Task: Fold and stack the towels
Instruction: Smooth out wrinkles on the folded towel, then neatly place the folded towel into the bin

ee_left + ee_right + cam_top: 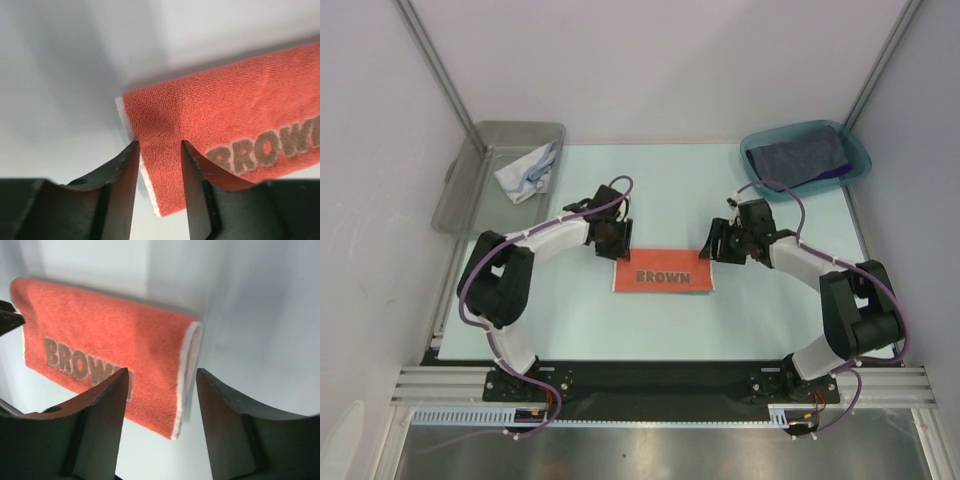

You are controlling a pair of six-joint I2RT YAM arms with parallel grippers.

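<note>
I should next grab the folded towel's white-edged end (711, 265) (184, 365) with my right gripper, with the layers together. Then I can stack the towel in the teal bin.
The orange-red towel (663, 275) printed "BROWN" lies folded flat in the middle of the table. My left gripper (612, 238) is open at its far left corner; in the left wrist view (159, 145) that corner of the towel (225, 115) lies just beyond the spread jaws. My right gripper (715, 245) is open at the towel's far right corner; in the right wrist view (161, 372) the jaws straddle the towel's (110, 340) white-edged end. A pale white/light-blue towel (528, 172) lies crumpled in the grey bin. A dark grey-blue towel (798, 158) lies on a purple one (840, 172) in the teal bin.
The grey plastic bin (460, 190) stands at the back left of the table, the teal translucent bin (860, 150) at the back right. White walls and metal posts close in the sides and back. The arm bases sit on the black rail at the near edge.
</note>
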